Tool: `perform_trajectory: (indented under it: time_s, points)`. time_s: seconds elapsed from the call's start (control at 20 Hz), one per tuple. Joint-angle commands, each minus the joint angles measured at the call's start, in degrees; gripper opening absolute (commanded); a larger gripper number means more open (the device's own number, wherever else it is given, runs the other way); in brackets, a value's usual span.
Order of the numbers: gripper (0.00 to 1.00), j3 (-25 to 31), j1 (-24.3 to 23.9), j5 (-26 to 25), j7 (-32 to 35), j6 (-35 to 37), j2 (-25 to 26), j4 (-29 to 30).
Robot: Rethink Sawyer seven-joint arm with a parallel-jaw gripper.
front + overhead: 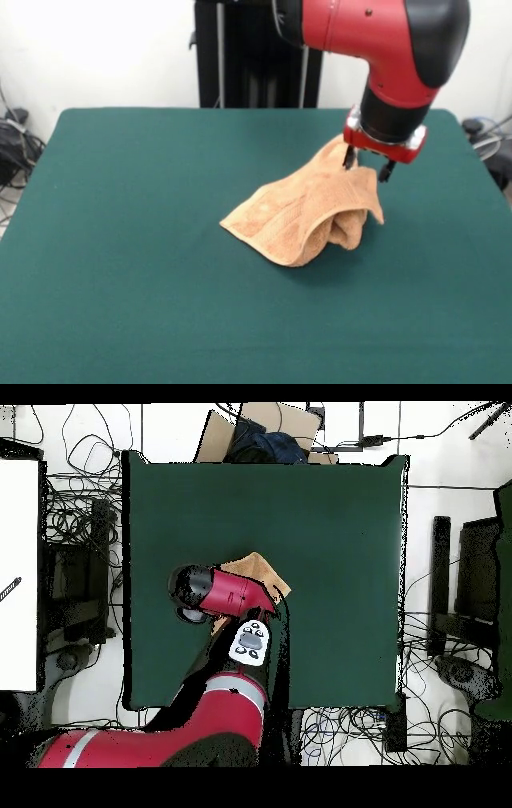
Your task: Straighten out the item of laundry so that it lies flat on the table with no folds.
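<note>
The towel's top corner stands up in a peak and its patterned end lies flat, so my gripper should next grab the towel by that raised corner.
The item of laundry is a peach-orange towel, bunched and folded over itself right of the middle of the green table. Its far corner rises in a peak right under the arm's wrist. My gripper hangs at that peak and is open: one finger touches the raised cloth, the other stands just off the towel's right edge. In the overhead view only part of the towel shows beside the red arm, which hides the gripper. The table stretches well beyond the towel.
Cables and equipment lie off the table's sides. A cardboard box stands beyond the table's far edge in the overhead view. The arm's black pedestal column rises behind the table.
</note>
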Motion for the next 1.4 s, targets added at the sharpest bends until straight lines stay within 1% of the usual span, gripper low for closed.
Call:
perform_trajectory:
  time_s: [0.05, 0.2, 0.4, 0.65, 0.7, 1.25, 1.4]
  points:
    - [1.00, 2.55, -0.87, 3.16, 14.65, -5.41, 2.16, 1.20]
    - [1.00, 2.75, -0.98, 3.11, 14.30, -6.00, 2.76, 1.16]
    - [1.00, 2.63, -0.83, 1.89, 13.30, -9.13, 5.92, -0.36]
    - [1.00, 1.68, -0.26, 1.61, 13.36, -7.21, 6.84, -1.87]
    - [0.00, 1.55, -0.07, 1.83, 13.56, -7.42, 6.83, -1.75]
    - [0.00, 2.12, -0.77, 2.34, 13.29, -8.37, 6.25, -1.00]
    - [0.00, 3.30, -2.60, 3.17, 12.50, -7.69, 5.63, -0.56]
